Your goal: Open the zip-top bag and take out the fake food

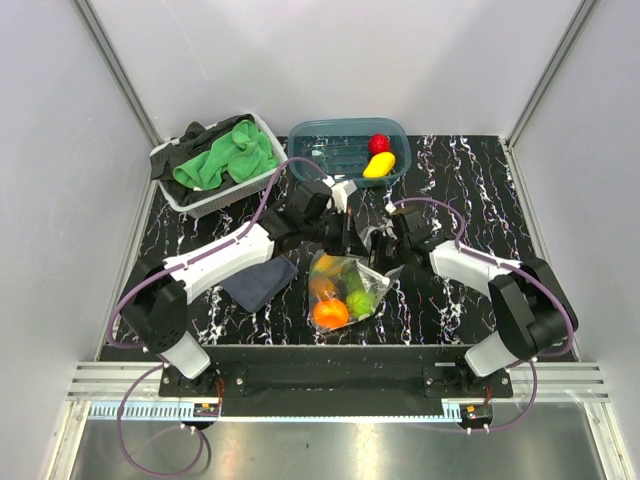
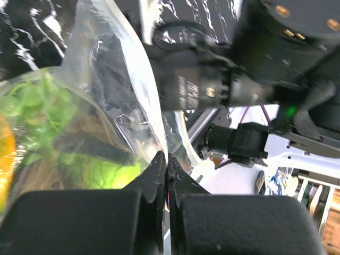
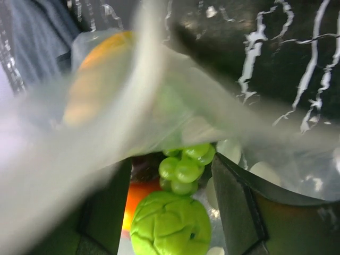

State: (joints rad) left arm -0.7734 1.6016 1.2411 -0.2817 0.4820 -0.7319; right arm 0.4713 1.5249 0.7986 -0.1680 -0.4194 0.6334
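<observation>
The green grapes need to come out through the bag's opening, so the right gripper's fingers under the bag's film should grab the grapes across the bunch next.
The zip-top bag lies at mid-table, clear with white dots, its mouth raised toward the grippers. Inside it are fake food pieces: an orange, a green cabbage, green grapes and a dark brown piece. My left gripper is shut on the bag's upper edge; in the left wrist view its jaws pinch the clear film. My right gripper is open at the bag's mouth. Its fingers reach under the film, either side of the grapes and the cabbage.
A teal tub at the back holds a red fruit and a yellow fruit. A white basket with a green cloth stands at the back left. A dark blue cloth lies left of the bag.
</observation>
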